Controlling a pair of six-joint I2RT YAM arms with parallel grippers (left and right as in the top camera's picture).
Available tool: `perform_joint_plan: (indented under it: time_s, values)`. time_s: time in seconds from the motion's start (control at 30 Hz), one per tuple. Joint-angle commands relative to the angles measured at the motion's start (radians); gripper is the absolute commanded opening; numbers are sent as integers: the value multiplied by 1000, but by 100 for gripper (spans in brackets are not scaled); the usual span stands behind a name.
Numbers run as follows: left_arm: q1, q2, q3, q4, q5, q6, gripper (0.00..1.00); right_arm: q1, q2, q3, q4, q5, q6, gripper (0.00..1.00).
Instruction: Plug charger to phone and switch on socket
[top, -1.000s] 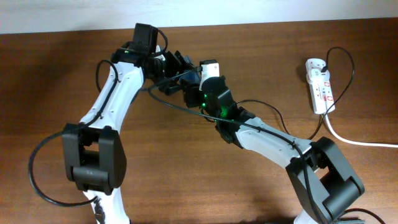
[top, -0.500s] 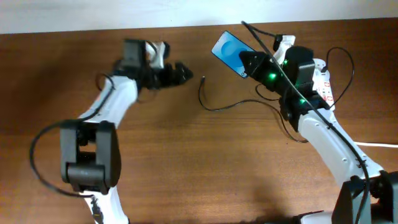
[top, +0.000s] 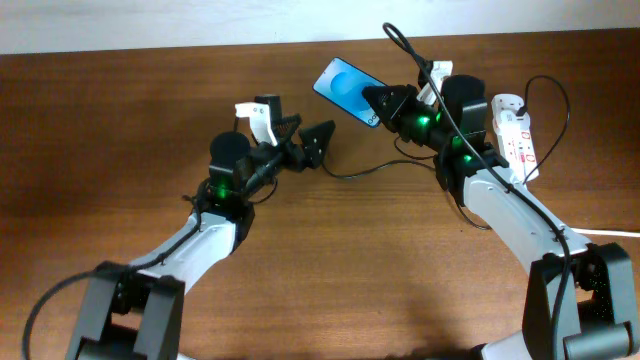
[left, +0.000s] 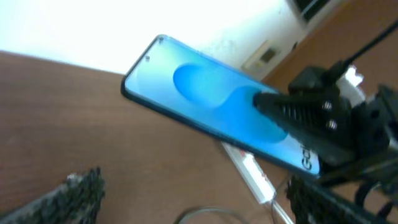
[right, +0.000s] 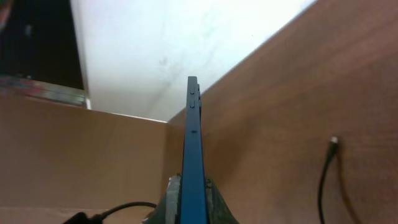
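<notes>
The left gripper grabs the phone by its long side (top: 339, 98) (left: 189, 114) next, to leave the phone's lower end open for plugging in the charger.
My right gripper (top: 385, 103) is shut on the lower end of the blue-screened phone (top: 345, 86) and holds it tilted above the table's back. In the right wrist view the phone (right: 193, 137) is edge-on between the fingers (right: 191, 194). The black charger cable (top: 360, 172) lies on the table below the phone, and its connector tip (right: 334, 142) lies free. My left gripper (top: 305, 140) is open and empty, just left of the phone and above the cable's end. In the left wrist view (left: 205, 196) it faces the phone (left: 211, 112). The white socket strip (top: 515, 135) lies at the back right.
The strip's thick white cord (top: 580, 228) runs off to the right edge. A black cable loops over the strip (top: 550, 90). The white wall (top: 120, 25) borders the table's far edge. The strip also shows in the left wrist view (left: 249, 177).
My left arm has swung from the back left to the middle, its open gripper now pointing at the phone. My right gripper has carried the phone a little to the left.
</notes>
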Motion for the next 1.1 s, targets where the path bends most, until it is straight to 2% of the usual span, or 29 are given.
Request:
perform_joint_plan:
  time_s: [0.0, 0.07, 0.13, 0.2, 0.23, 0.3, 0.33, 0.4, 0.67, 0.73, 1.0, 1.07]
  values:
    - [28, 39, 2, 53, 36, -214, 99, 5, 17, 20, 151, -40, 5, 4]
    - [80, 89, 2, 227, 142, -328, 99, 7, 40, 20, 177, -52, 4, 4]
    - [113, 142, 2, 295, 172, -407, 99, 19, 56, 20, 217, -69, 5, 4]
    - [120, 231, 2, 516, 183, -546, 99, 44, 95, 20, 225, -66, 5, 4]
    - [120, 261, 3, 504, 175, -586, 99, 69, 116, 20, 253, -65, 5, 4]
    - [120, 293, 3, 580, 175, -617, 99, 89, 153, 20, 257, -53, 24, 4]
    - [120, 297, 3, 596, 167, -620, 99, 92, 175, 20, 274, -57, 46, 4]
    - [120, 302, 3, 533, 120, -674, 99, 117, 210, 20, 345, -62, 45, 4]
    - [120, 306, 3, 491, -45, -821, 99, 180, 233, 20, 380, -8, 39, 4]
    - [120, 306, 5, 555, -43, -826, 99, 184, 264, 20, 381, -8, 61, 4]
    - [120, 307, 6, 593, 18, -837, 99, 235, 319, 20, 514, 13, 207, 4]
    - [120, 308, 6, 593, 21, -837, 77, 240, 325, 20, 531, 10, 211, 4]
